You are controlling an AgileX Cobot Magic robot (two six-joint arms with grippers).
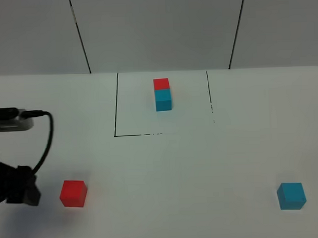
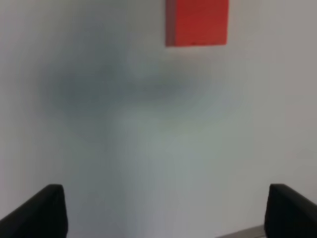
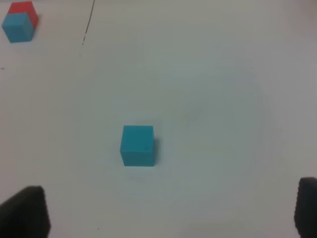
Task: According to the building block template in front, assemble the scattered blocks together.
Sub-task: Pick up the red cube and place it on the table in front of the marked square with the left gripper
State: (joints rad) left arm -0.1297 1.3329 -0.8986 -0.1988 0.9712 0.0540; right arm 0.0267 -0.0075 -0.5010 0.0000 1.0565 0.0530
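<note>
Next, my left gripper grips the loose red cube by its opposite sides to match the template with the loose cyan cube.
The template, a red cube joined to a cyan cube, stands inside a black-lined square at the table's far middle; it also shows in the right wrist view. The loose red cube lies at the near left, just right of my left gripper. In the left wrist view the red cube lies ahead of the open, empty left gripper. The loose cyan cube lies at the near right. In the right wrist view it lies ahead of the open, empty right gripper.
A black-lined square marks the white table around the template. A black cable loops from the left arm at the left edge. The right arm is out of the exterior high view.
</note>
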